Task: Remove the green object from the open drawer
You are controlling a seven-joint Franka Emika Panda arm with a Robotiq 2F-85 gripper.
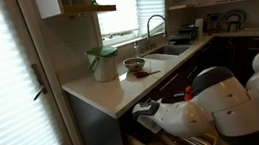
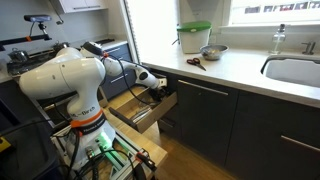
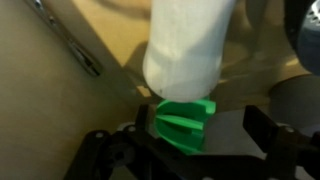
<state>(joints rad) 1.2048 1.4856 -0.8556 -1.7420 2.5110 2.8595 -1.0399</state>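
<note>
In the wrist view the green object reaches back between both fingers, so it is time for my gripper to close on the object.
In the wrist view the green object, a small bright-green ribbed piece, lies between my gripper's two dark fingers. It sits against the left finger, and a gap shows before the right finger. The gripper is open around it. A white cylinder stands just beyond the green object on the drawer's light wooden floor. In both exterior views the gripper reaches down into the open drawer. The green object is hidden there.
A metal utensil lies in the drawer to the left. On the counter above stand a pale jar with green trim, a small bowl and a sink. Dark cabinet fronts flank the drawer.
</note>
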